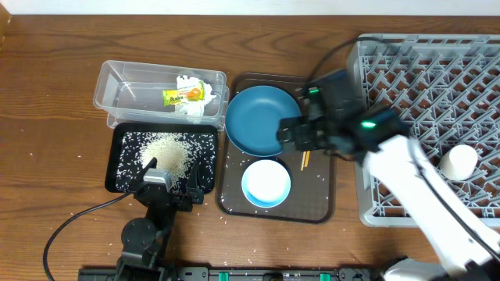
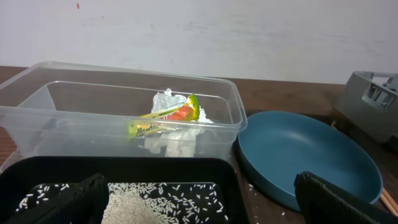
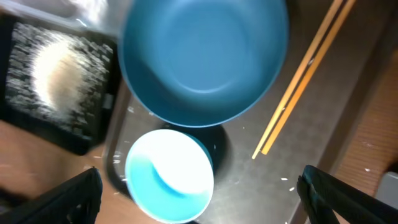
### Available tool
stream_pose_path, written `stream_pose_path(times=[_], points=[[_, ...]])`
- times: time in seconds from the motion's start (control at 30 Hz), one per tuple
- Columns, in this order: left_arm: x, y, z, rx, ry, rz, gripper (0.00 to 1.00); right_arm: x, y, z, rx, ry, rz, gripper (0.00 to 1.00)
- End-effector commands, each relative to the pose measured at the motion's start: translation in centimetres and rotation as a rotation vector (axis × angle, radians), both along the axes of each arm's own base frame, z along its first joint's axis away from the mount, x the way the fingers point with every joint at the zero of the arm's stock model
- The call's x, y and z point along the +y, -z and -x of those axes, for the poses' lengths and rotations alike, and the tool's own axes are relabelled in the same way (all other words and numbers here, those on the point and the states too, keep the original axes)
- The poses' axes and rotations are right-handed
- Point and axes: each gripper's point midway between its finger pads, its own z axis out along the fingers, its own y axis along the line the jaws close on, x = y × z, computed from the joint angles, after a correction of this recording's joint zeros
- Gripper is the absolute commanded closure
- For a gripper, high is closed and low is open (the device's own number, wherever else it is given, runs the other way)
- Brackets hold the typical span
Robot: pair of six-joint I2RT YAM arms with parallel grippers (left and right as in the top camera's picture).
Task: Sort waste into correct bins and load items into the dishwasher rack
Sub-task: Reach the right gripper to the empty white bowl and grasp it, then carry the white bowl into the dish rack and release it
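Note:
I will grab the bowl's rim with my right gripper on the side nearest the grey rack, so the white bowl's body stays free to load into the rack [image 1: 426, 94].
The blue plate [image 1: 262, 119] [image 2: 305, 155] [image 3: 202, 59] lies on the brown tray [image 1: 320, 199], with the white bowl [image 1: 266, 184] [image 3: 169, 176] in front of it and the wooden chopsticks [image 1: 305, 159] [image 3: 301, 78] to its right. The clear tub [image 1: 125, 94] [image 2: 74, 112] holds the white tissue [image 1: 187, 83] [image 2: 174, 134] and snack wrapper [image 1: 183, 95] [image 2: 165, 118]. Rice [image 1: 168, 152] [image 2: 161, 202] lies in the black tray [image 1: 121, 172] [image 2: 124, 168]. A white cup [image 1: 458, 161] lies in the grey rack [image 1: 426, 94]. My right gripper [image 3: 199, 199] is open above the brown tray. My left gripper [image 2: 199, 205] is open over the black tray's near end.
Loose rice grains are scattered on the wooden table [image 1: 55, 156] around the black tray and on the brown tray. The rack's grey corner [image 2: 373, 102] shows at the right of the left wrist view. A cable [image 1: 70, 222] runs along the table's front left.

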Motion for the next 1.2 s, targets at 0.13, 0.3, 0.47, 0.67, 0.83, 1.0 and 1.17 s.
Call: stream_pose_path(times=[0.13,0.3,0.47,0.67,0.83,1.0,1.17], points=[[0.2,1.7,0.0,0.039,-0.010,-0.011,0.02,1.3,6.7,2.5,0.197,-0.030,0.171,0.28],[0.2,1.7,0.0,0.039,-0.010,-0.011,0.02,3.6,11.5,6.6,0.386,-0.225,0.217,0.52],[0.2,1.7,0.0,0.039,-0.010,-0.011,0.02,2.7,14.5,7.0,0.435,-0.169,0.332,0.78],[0.2,1.7,0.0,0.039,-0.010,-0.011,0.02,1.2,13.3,5.4,0.368,-0.114,0.365,0.93],[0.2,1.7,0.0,0.039,-0.010,-0.011,0.02,-3.1,8.6,2.8,0.222,0.049,0.413,0.99],[0.2,1.7,0.0,0.039,-0.010,-0.011,0.02,-10.0,1.4,-0.7,-0.035,0.350,0.443,0.99],[0.2,1.7,0.0,0.039,-0.010,-0.011,0.02,-20.0,-6.0,-2.1,-0.332,0.738,0.629,0.99]])
